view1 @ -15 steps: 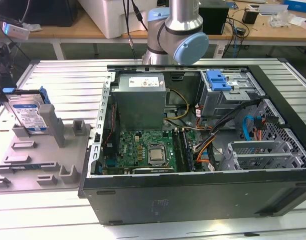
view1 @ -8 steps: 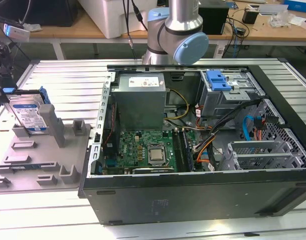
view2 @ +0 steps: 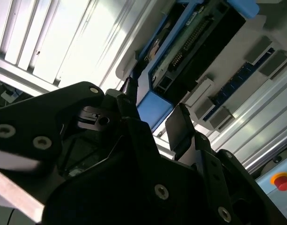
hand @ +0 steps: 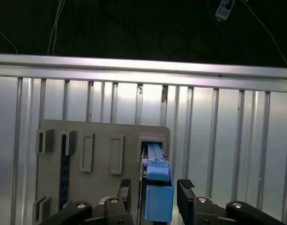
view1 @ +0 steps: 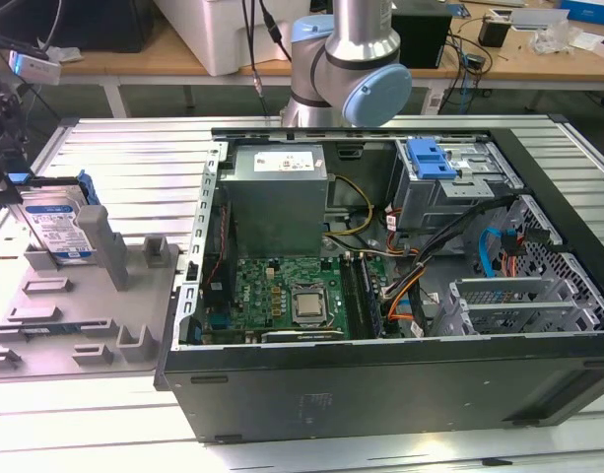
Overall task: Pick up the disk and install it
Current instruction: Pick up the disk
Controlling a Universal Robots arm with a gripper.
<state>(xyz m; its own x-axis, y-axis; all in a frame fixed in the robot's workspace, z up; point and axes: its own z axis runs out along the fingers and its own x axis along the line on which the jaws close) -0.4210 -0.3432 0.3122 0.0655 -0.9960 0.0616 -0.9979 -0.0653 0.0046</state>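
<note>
My gripper grabs the disk by the upper edge of its blue carrier frame [hand: 158, 197] next, to install the disk.
The disk [view1: 63, 232], silver with a white-and-blue label and a blue carrier frame, stands on edge in a slot of the grey holder [view1: 95, 301] at the exterior view's left. My gripper [view1: 6, 182] is at the disk's outer end. In the first wrist view the gripper [hand: 155, 186] is open, one black finger [hand: 125, 189] on each side of the disk's blue carrier end [hand: 157, 199], with small gaps. The second wrist view shows the same: the gripper [view2: 155, 110] straddles the blue end of the disk [view2: 190, 42].
An open computer case [view1: 380, 379] lies at the middle and the exterior view's right, with a motherboard [view1: 282, 291], cables and a metal drive cage [view1: 459, 187] topped by a blue latch piece [view1: 430, 158]. The arm's base [view1: 341, 59] stands behind the case. The table [hand: 218, 122] is slatted aluminium.
</note>
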